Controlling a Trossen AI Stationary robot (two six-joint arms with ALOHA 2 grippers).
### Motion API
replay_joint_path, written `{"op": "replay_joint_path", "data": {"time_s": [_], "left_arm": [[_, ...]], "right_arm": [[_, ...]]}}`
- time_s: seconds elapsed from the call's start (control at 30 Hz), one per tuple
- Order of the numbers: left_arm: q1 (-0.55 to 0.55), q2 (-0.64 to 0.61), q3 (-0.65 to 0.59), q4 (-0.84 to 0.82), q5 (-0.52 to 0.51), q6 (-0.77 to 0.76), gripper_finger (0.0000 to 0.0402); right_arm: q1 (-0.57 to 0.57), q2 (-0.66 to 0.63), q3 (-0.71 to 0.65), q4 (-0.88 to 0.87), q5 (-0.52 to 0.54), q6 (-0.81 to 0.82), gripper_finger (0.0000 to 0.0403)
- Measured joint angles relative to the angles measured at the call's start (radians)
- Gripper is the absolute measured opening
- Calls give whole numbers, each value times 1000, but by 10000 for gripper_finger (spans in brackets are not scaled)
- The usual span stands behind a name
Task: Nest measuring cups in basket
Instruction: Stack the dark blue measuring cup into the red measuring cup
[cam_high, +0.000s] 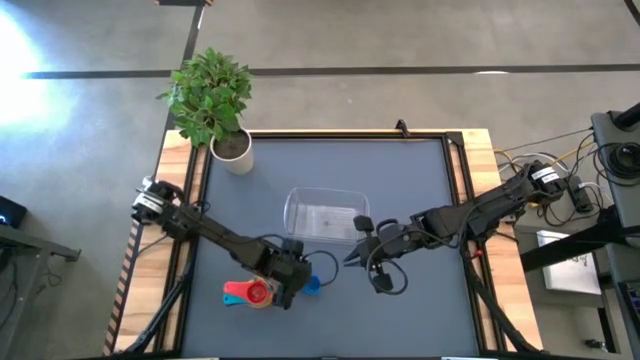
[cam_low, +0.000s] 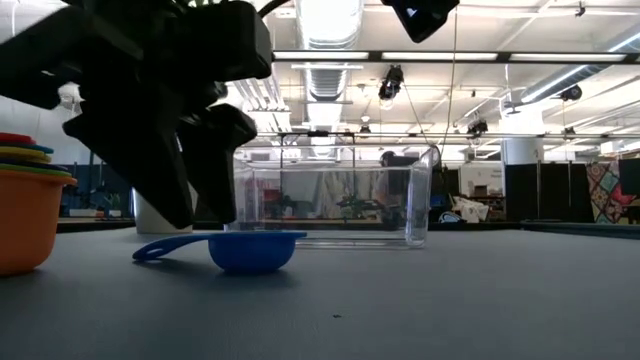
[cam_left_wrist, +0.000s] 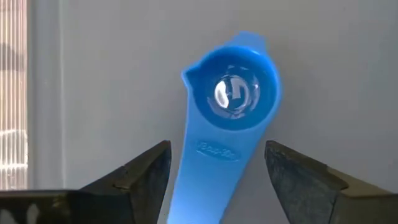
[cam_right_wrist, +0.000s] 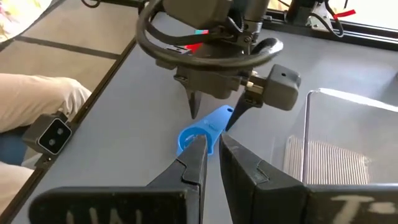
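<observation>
My left gripper will next grab the blue measuring cup by its handle (cam_left_wrist: 206, 177) to nest it in the stack's red cup.
A blue measuring cup (cam_high: 312, 285) sits upright on its base on the grey mat, also seen in the low view (cam_low: 250, 250). My left gripper (cam_left_wrist: 217, 174) is open above it, one finger on each side of the cup's handle (cam_left_wrist: 208, 162), touching nothing. My right gripper (cam_right_wrist: 211, 146) is shut and empty, pointing at the cup (cam_right_wrist: 199, 134) from the table's right. A nested stack of cups (cam_high: 248, 292), orange outermost (cam_low: 25, 220), stands left of the left gripper. The clear basket (cam_high: 322, 215) rests on the mat beyond the cup.
A white pot with a green plant (cam_high: 232, 150) stands at the table's far left corner. The basket (cam_low: 340, 200) is just behind the blue cup. Bare mat lies toward the near edge and to the right of the basket.
</observation>
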Motion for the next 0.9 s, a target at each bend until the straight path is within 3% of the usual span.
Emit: {"op": "replay_joint_path", "data": {"time_s": [0.37, 0.67, 0.9], "left_arm": [[33, 28, 2, -2, 47, 71, 249], [33, 110, 78, -88, 53, 79, 248], [33, 141, 147, -175, 55, 112, 191]], "right_arm": [[0, 0, 0, 0, 0, -12, 34], [0, 0, 0, -5, -1, -11, 34], [0, 0, 0, -8, -1, -9, 34]]}}
